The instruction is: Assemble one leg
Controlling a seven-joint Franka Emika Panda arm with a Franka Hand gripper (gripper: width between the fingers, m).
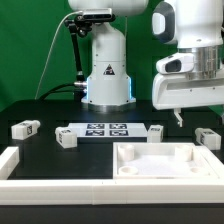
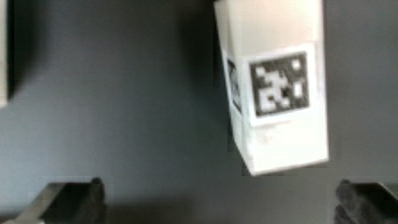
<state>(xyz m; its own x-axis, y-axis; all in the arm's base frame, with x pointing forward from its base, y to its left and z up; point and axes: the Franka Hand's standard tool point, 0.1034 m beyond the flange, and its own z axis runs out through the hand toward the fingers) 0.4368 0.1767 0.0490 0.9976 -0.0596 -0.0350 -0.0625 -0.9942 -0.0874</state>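
The white leg needs to be fitted upright into the large white panel, so my gripper should next grab the leg by its tagged end (image 2: 279,84).
Several white legs with tags lie on the black table in the exterior view: one at the far left (image 1: 25,128), one beside it (image 1: 67,138), one right of the marker board (image 1: 155,132) and one at the far right (image 1: 208,137). My gripper (image 1: 180,117) hangs above the table between the two right-hand legs. In the wrist view one leg (image 2: 276,85) lies flat with its tag facing up, ahead of my gripper (image 2: 217,205) and not between the fingers. The fingers (image 2: 71,200) stand wide apart with nothing between them.
The marker board (image 1: 105,130) lies in front of the robot base (image 1: 107,70). The large white panel with raised rims (image 1: 155,165) lies at the front right. A white rim (image 1: 12,165) borders the table at the front left. A white edge (image 2: 4,60) shows at the wrist view's side.
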